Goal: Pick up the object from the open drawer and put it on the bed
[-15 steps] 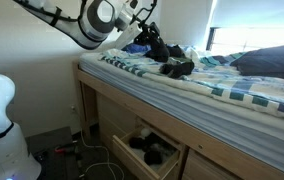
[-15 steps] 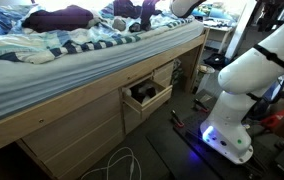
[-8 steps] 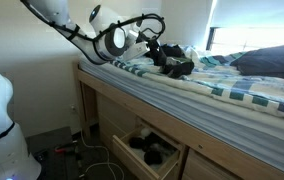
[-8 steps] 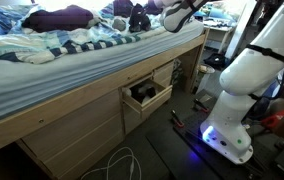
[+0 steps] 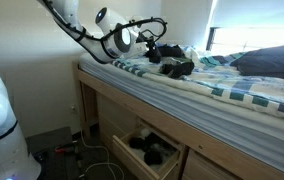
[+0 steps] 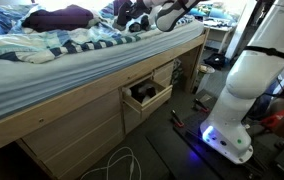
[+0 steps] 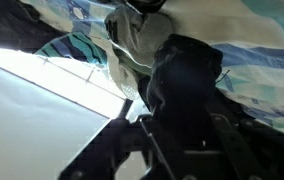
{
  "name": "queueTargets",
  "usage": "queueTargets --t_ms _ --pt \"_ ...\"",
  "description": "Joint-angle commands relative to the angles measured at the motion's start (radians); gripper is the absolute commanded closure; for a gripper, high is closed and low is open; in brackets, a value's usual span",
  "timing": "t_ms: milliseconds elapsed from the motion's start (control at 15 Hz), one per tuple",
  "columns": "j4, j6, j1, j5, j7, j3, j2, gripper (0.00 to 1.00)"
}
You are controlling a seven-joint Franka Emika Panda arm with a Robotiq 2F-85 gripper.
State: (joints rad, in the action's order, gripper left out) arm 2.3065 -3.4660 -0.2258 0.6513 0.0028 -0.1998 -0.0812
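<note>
The black object would land on the striped blanket close below it, so my gripper should release it now.
My gripper [image 5: 159, 51] reaches over the near edge of the bed [image 5: 244, 97], just above the striped blanket. In the wrist view my gripper [image 7: 187, 125] has a bulky black object [image 7: 187, 75] filling the space between its fingers. The jaws are shut on it. In an exterior view my gripper [image 6: 140, 14] hangs low over the bed [image 6: 52, 68] with the dark object under it. The open drawer [image 5: 132, 152] sits below the mattress and still holds dark items [image 5: 154, 150]. It also shows in an exterior view [image 6: 142, 96].
Another black item [image 5: 179, 68] lies on the blanket next to my gripper. A dark pillow [image 5: 270, 62] and crumpled bedding lie further along the bed. Cables [image 5: 100, 160] trail on the floor. The white robot base [image 6: 230, 110] stands beside the bed frame.
My arm has come down and moved along the bed, bringing the black object from above the blanket to just over it. In the last half second it barely moved.
</note>
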Motion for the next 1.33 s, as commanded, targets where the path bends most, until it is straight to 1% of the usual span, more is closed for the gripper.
queueTargets --t_ms 0,67,133,267,533,600,667,1067,1267 --pt "-0.031 0.0 -0.048 0.069 0.064 -0.064 0.009 0.86" --pt "-0.029 0.0 -0.057 0.081 0.078 -0.079 0.011 0.74" --pt "-0.025 0.0 -0.064 0.094 0.09 -0.094 0.013 0.49" --pt "-0.021 0.001 -0.077 0.119 0.115 -0.122 0.018 0.36" --pt "-0.018 0.001 -0.087 0.165 0.16 -0.16 0.03 0.05" --pt "-0.018 0.001 -0.088 0.173 0.17 -0.167 0.033 0.01" --pt "-0.019 0.001 -0.087 0.18 0.174 -0.172 0.035 0.0" --pt "-0.02 0.001 -0.083 0.201 0.187 -0.195 0.037 0.0" --pt "-0.019 0.001 -0.069 0.187 0.171 -0.204 0.043 0.0"
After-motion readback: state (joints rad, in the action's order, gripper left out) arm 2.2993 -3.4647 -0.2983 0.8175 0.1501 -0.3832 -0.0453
